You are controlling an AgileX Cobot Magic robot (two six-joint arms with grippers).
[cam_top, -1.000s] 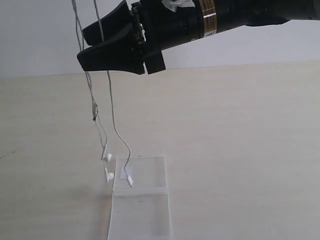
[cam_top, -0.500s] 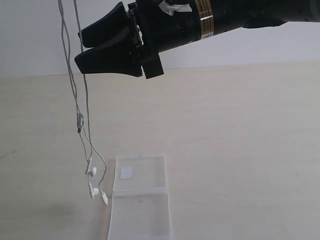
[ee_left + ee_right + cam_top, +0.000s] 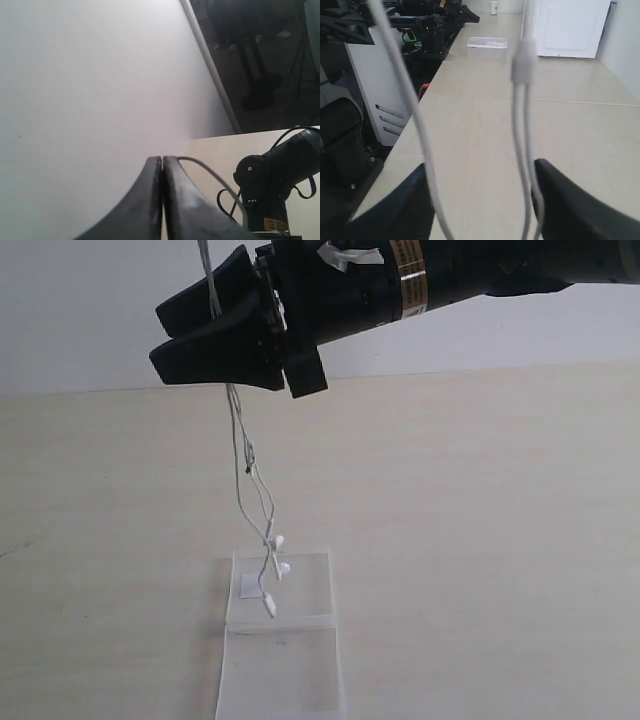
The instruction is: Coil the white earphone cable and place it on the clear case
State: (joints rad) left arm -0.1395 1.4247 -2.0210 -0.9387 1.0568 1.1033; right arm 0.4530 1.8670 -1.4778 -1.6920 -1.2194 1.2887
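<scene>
Next, the right gripper grabs the long parts of the cable above the earbuds to coil the white earphone cable (image 3: 240,440) for the clear case.
The white earphone cable (image 3: 240,440) hangs down from above the frame and passes the fingers of my right gripper (image 3: 160,335), which is open. Its two earbuds (image 3: 277,540) and plug (image 3: 268,605) dangle just over the sticker half of the clear case (image 3: 300,670), which lies open and flat on the table. In the right wrist view the cable strands (image 3: 520,150) hang between the spread fingers of the right gripper (image 3: 480,172), with the inline piece (image 3: 523,67) above. In the left wrist view my left gripper (image 3: 162,160) is shut on the cable (image 3: 205,172); it is out of the exterior view.
The pale table (image 3: 480,540) runs back to a white wall (image 3: 80,310). The right wrist view shows a clear plastic box (image 3: 487,42) far along the table, a white cabinet (image 3: 565,27) and black arm hardware (image 3: 435,25) at the edge.
The hanging cable has swung right, from left of the case to over its sticker half. The right gripper has hardly moved.
</scene>
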